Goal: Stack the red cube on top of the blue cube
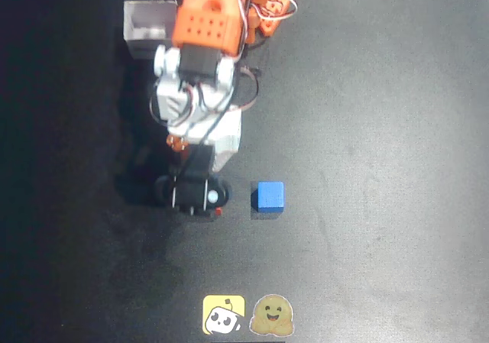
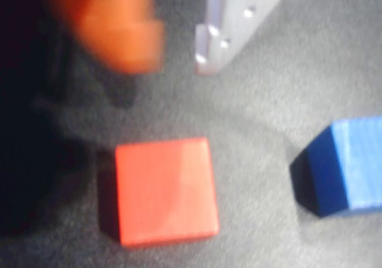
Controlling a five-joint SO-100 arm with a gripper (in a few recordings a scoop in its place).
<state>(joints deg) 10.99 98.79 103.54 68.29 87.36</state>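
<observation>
I should next grab the red cube's opposite sides to stack it on the blue cube (image 1: 269, 195).
In the wrist view the red cube (image 2: 164, 190) lies flat on the dark table, just below my gripper (image 2: 173, 47). The gripper is open, its orange finger (image 2: 119, 29) and white finger (image 2: 239, 17) spread apart with nothing between them and not touching the cube. The blue cube (image 2: 346, 166) stands to the right of the red one, a clear gap between them. From overhead the blue cube (image 1: 269, 195) sits right of the arm's black wrist camera (image 1: 191, 194). That camera covers the red cube except for a small red sliver (image 1: 220, 212).
A white open box (image 1: 149, 26) stands at the back left beside the orange arm (image 1: 206, 30). Two stickers, a yellow one (image 1: 223, 314) and a tan one (image 1: 273, 315), lie at the table's front edge.
</observation>
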